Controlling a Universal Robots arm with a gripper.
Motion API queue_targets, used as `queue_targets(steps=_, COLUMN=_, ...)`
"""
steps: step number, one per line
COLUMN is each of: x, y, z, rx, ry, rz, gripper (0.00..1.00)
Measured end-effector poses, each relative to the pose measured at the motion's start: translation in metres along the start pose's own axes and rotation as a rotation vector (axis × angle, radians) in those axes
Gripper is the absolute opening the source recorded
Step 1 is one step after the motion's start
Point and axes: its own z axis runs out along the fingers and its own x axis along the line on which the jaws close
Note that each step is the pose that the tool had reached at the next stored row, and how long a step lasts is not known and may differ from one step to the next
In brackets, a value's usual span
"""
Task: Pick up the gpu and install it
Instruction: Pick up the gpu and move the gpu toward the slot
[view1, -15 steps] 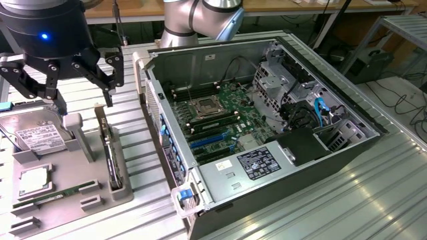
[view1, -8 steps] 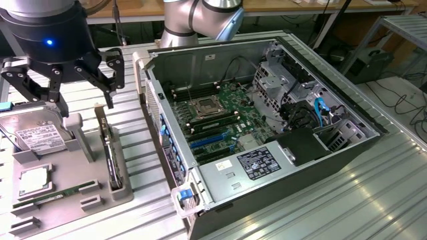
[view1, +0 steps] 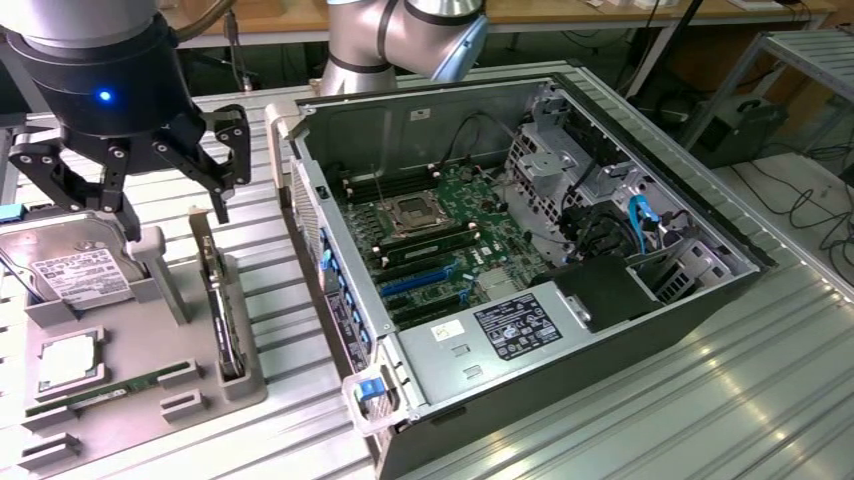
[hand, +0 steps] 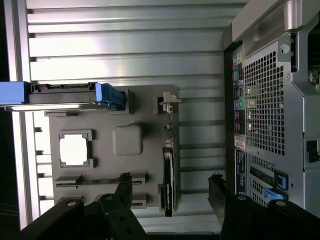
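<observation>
The GPU's lower part is enclosed by the grey tray's slot (view1: 242, 380), so my gripper should grab the GPU next by its exposed dark upper edge (view1: 219, 300), across its slim sides.
The gpu (view1: 214, 290) stands on edge in a slot of the grey holder tray (view1: 160, 340), dark and slim, left of the open computer case (view1: 507, 250). My gripper (view1: 174, 212) hangs open just above the card's far end, holding nothing. In the wrist view the gpu (hand: 168, 172) runs as a thin dark strip, its silver bracket (hand: 170, 97) at one end. The gripper (hand: 170, 184) has a black fingertip (hand: 125, 182) on either side of the card, apart from it. Blue expansion slots (view1: 420, 283) lie on the green motherboard inside the case.
The holder tray also carries a silver hard drive (view1: 74, 270), a square processor (view1: 67, 360) and a narrow green RAM stick (view1: 114, 390). The case's rear wall (hand: 260, 100) stands close beside the tray. Ribbed aluminium table (view1: 694, 400) surrounds everything.
</observation>
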Motion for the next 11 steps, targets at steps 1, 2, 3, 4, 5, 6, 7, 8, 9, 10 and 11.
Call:
queue_targets(steps=1, x=0.000, y=0.0000, z=0.0010, rx=0.0000, ry=-0.0001, rz=0.000, gripper=0.72)
queue_targets(steps=2, x=0.000, y=-0.0001, z=0.0019, rx=0.0000, ry=-0.0001, rz=0.000, gripper=0.72)
queue_targets(steps=3, x=0.000, y=-0.0001, z=0.0030, rx=0.0002, ry=0.0000, rz=0.000, gripper=0.72)
queue_targets(steps=4, x=0.000, y=-0.0001, z=0.0041, rx=0.0002, ry=0.0002, rz=0.000, gripper=0.72)
queue_targets(steps=5, x=0.000, y=-0.0002, z=0.0056, rx=0.0002, ry=0.0004, rz=0.000, gripper=0.72)
queue_targets(steps=6, x=0.000, y=-0.0002, z=0.0071, rx=0.0002, ry=0.0009, rz=0.000, gripper=0.72)
queue_targets(steps=7, x=0.000, y=-0.0002, z=0.0085, rx=0.0002, ry=0.0013, rz=0.000, gripper=0.72)
queue_targets(steps=8, x=0.000, y=-0.0003, z=0.0098, rx=0.0003, ry=0.0017, rz=0.000, gripper=0.72)
queue_targets(steps=9, x=0.000, y=-0.0003, z=0.0116, rx=0.0003, ry=0.0022, rz=0.000, gripper=0.72)
queue_targets(steps=10, x=0.000, y=-0.0004, z=0.0132, rx=0.0003, ry=0.0028, rz=0.000, gripper=0.72)
queue_targets(steps=11, x=0.000, y=-0.0005, z=0.0153, rx=0.0004, ry=0.0036, rz=0.000, gripper=0.72)
